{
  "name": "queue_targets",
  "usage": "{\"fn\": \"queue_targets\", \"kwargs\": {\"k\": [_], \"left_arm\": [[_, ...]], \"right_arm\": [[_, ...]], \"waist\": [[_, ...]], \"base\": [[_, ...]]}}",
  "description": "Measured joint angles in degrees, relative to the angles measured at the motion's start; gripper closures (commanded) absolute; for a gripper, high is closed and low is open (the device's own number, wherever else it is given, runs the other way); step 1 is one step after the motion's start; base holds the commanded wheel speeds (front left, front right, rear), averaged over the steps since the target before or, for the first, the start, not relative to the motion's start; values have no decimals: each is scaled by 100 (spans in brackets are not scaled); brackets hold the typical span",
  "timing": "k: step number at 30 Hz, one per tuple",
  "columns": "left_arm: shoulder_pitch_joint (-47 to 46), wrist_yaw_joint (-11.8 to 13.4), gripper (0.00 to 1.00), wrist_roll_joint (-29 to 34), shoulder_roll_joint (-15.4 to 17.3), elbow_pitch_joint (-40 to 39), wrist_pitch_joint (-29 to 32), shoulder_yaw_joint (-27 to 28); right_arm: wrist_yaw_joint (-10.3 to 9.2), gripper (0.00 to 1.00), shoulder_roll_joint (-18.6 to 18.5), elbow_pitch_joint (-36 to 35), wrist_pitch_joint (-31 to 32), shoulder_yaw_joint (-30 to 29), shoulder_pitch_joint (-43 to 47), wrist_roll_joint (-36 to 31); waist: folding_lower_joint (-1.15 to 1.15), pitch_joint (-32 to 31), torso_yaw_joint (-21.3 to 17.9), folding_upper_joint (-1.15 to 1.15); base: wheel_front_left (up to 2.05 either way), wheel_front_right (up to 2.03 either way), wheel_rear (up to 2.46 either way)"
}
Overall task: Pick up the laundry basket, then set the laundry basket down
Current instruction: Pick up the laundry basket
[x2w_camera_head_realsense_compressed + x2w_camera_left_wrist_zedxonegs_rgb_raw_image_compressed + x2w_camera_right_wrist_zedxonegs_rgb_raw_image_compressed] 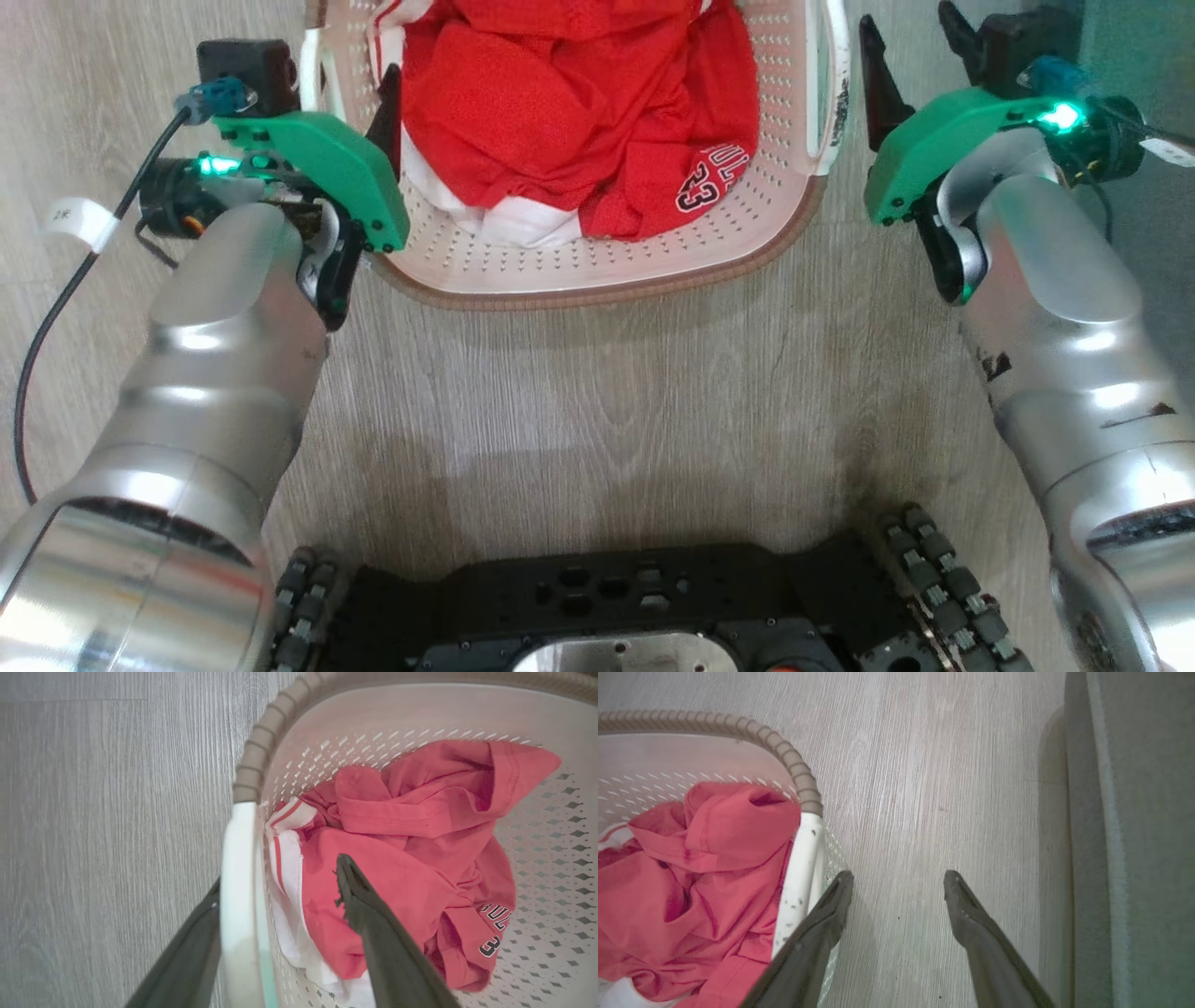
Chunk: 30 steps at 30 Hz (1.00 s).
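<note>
The laundry basket (594, 263) stands on the floor, and my left gripper's open fingers are still on either side of its slim white handle (313, 77). My left gripper next needs to rise clear of the handle, leaving the basket where it stands.
The laundry basket (597, 285), cream with perforated walls and a brown woven-look rim, stands on the wood floor and holds red-and-white clothing (569, 112). My left gripper (347, 89) is open and straddles the basket's white left handle (238, 882): one finger is outside it and the other finger (373, 924) is inside, over the red cloth (411, 858). In the left wrist view the left gripper (280, 877) shows this wide spread. My right gripper (899, 877) is open over bare floor, just outside the white right handle (801, 877). Its inner finger (822, 924) lies close against the basket's wall.
A grey-green soft edge (1134, 835), a rug or a piece of furniture, runs along the right side, close to my right arm. My black wheeled base (635, 597) is at the bottom. A black cable (56, 299) trails over the floor at the left.
</note>
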Motion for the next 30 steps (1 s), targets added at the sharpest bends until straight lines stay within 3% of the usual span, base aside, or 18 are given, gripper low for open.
{"fn": "queue_targets", "kwargs": {"k": [17,30], "left_arm": [[498,88,0,326,194,-1015,-2,545],[1614,367,0,1126,356,-2844,-2,1634]], "right_arm": [[0,0,7,-860,0,-524,429,-201],[0,0,12,-2008,0,-845,1352,-194]], "waist": [[0,-777,24,0],[0,-1771,102,0]], "base": [[0,0,0],[0,0,0]]}}
